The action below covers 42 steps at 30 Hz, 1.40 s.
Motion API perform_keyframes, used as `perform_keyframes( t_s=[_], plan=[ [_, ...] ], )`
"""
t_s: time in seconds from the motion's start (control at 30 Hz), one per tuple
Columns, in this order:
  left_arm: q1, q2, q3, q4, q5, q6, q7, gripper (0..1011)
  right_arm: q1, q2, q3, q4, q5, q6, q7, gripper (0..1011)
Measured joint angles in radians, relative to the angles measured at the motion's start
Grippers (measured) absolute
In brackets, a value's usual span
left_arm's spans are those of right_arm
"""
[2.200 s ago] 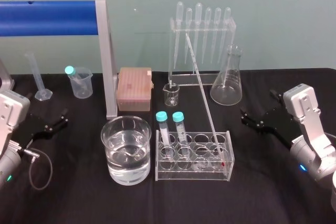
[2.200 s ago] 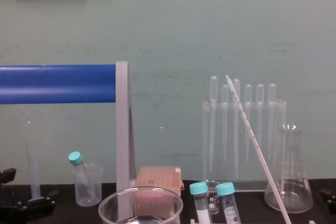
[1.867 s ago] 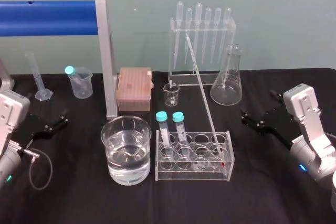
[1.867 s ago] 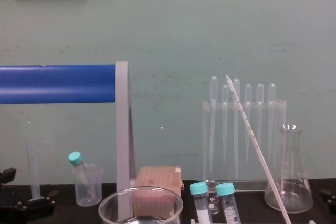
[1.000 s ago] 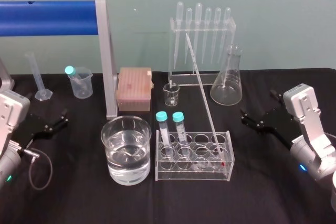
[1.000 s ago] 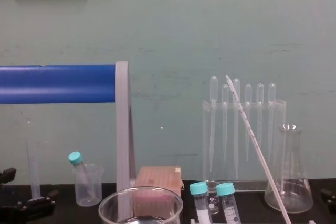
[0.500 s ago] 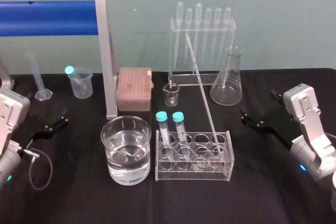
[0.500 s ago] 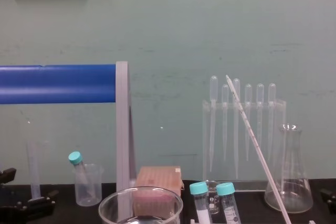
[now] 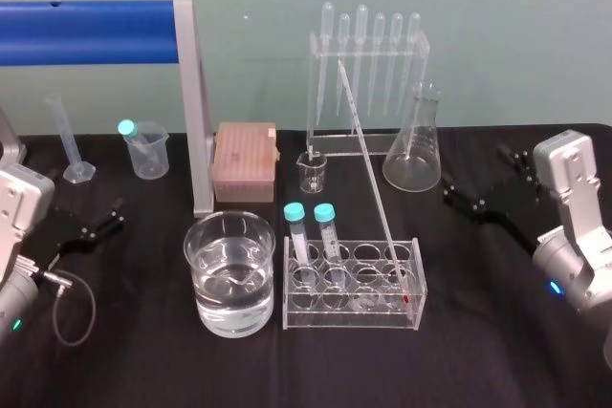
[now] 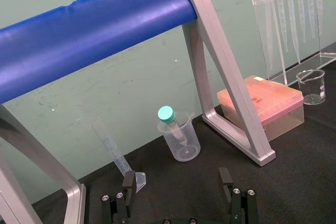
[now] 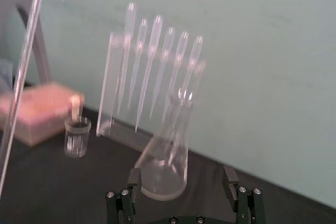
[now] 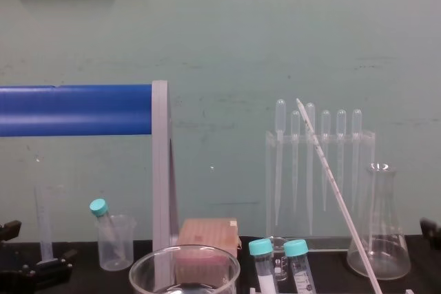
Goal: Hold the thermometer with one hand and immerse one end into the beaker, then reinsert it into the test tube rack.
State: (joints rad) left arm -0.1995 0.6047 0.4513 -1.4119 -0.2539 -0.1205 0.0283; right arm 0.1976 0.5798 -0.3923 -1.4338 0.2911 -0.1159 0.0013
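My right gripper should grab the thermometer by its upper part (image 12: 317,144) next, so that one end can go into the beaker (image 12: 185,270).
The thermometer (image 9: 368,164) leans in the right end of the test tube rack (image 9: 352,318), its top tilted back toward the pipette stand; it also crosses the chest view (image 12: 331,184) and the right wrist view (image 11: 23,61). The beaker (image 9: 229,226), part full of water, stands just left of the rack. My right gripper (image 9: 476,177) hovers open to the right of the rack, beside the conical flask, and holds nothing (image 11: 181,181). My left gripper (image 9: 107,219) rests open at the far left (image 10: 176,179).
A conical flask (image 9: 416,145), a pipette stand (image 9: 368,45) and a small glass beaker (image 9: 311,171) stand behind the rack. A tip box (image 9: 246,161) and a blue-barred frame (image 9: 196,112) stand behind the beaker. Two capped tubes (image 9: 298,236) fill the rack's left end.
My right gripper has risen slightly beside the conical flask. The left arm, thermometer and glassware have not moved.
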Motion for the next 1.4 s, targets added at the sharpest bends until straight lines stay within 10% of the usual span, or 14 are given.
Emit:
perform_keyframes(
  t_s=[0.43,0.77,1.4],
  plan=[
    [0.000,0.000,0.000,0.000,0.000,0.000,0.000,1008,0.018,-0.063,0.108,-0.171,0.145,-0.039,0.085,1003],
    [0.000,0.000,0.000,0.000,0.000,0.000,0.000,1008,0.017,-0.119,0.101,-0.253,0.221,-0.022,0.172,1003],
    [0.000,0.000,0.000,0.000,0.000,0.000,0.000,1008,0.099,-0.152,0.064,-0.218,0.297,0.302,0.257,1003]
  ],
)
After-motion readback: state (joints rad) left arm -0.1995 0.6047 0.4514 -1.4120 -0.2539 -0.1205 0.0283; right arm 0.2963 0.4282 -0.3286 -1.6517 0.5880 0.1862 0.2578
